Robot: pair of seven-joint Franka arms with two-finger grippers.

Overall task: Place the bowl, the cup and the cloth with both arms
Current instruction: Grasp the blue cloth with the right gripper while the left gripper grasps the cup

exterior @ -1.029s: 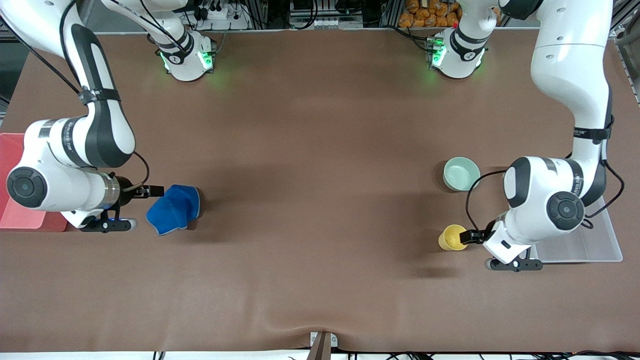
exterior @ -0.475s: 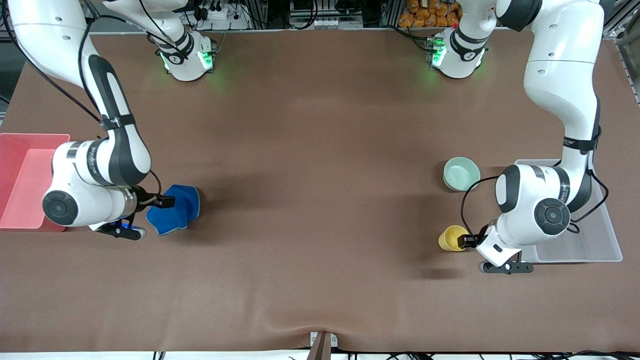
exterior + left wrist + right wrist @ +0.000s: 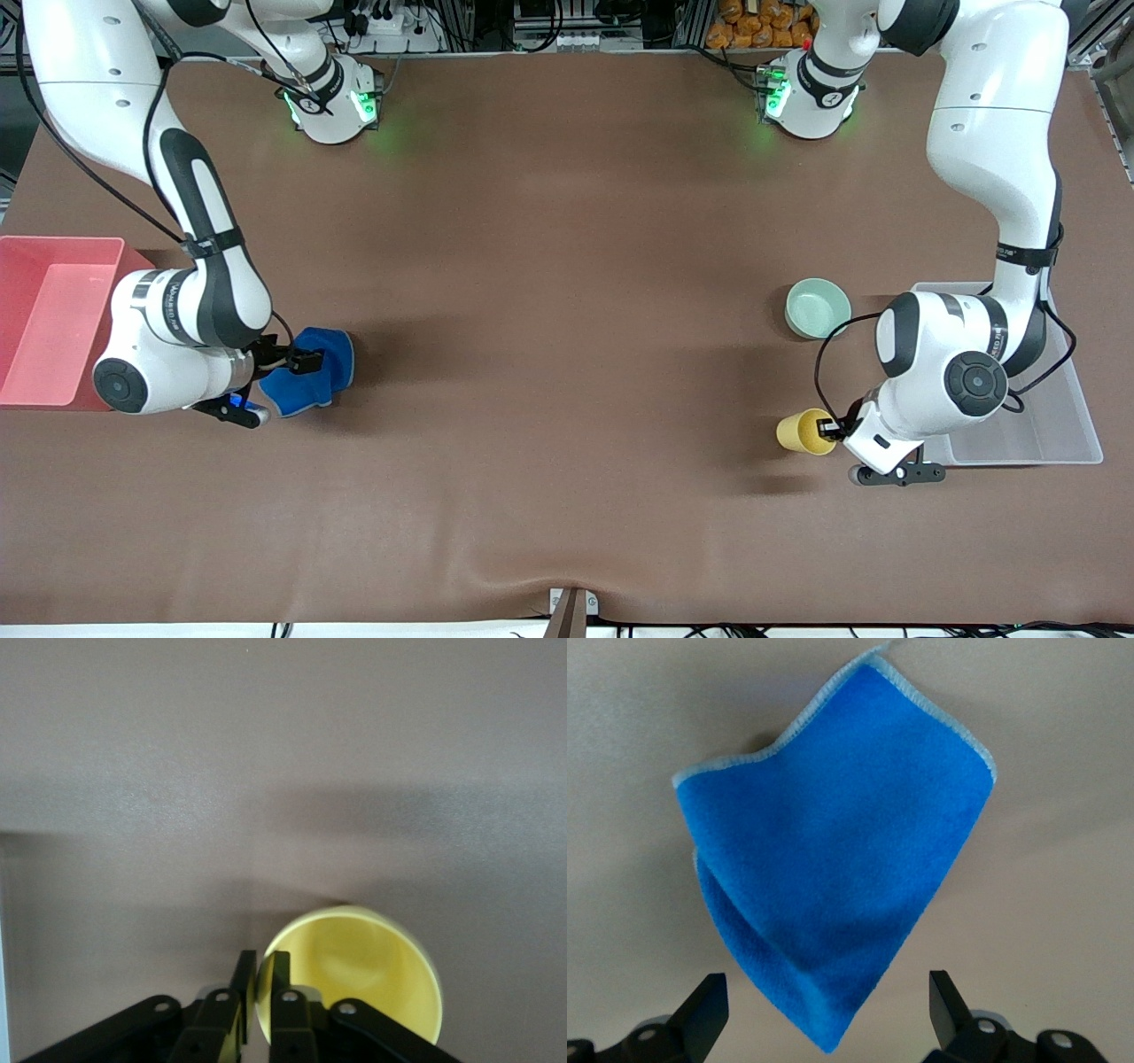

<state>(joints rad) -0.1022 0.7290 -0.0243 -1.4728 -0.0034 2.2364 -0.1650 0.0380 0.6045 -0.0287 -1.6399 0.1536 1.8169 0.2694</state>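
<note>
The blue cloth is to go in the red bin, so the robot's right gripper will next pick it up by its pointed corner (image 3: 827, 1028).
The yellow cup (image 3: 803, 431) stands nearer to the front camera than the mint-green bowl (image 3: 818, 307) and looks slightly tilted. My left gripper (image 3: 829, 431) is shut on its rim. In the left wrist view one finger is inside the cup (image 3: 359, 970) and one outside, with the left gripper (image 3: 263, 979) pinching the wall. The blue cloth (image 3: 317, 370) lies crumpled toward the right arm's end of the table. My right gripper (image 3: 301, 361) hangs open over its edge. The right wrist view shows a corner of the cloth (image 3: 833, 859) between the spread fingers of the right gripper (image 3: 826, 1001).
A clear shallow tray (image 3: 1028, 434) lies at the left arm's end of the table, partly under the left arm. A red bin (image 3: 44, 310) sits at the right arm's end, beside the right arm. Brown table mat (image 3: 567, 354) stretches between the two groups.
My left gripper has shut on the cup's rim and the cup has tipped a little. My right arm has come down and its open gripper is over the cloth.
</note>
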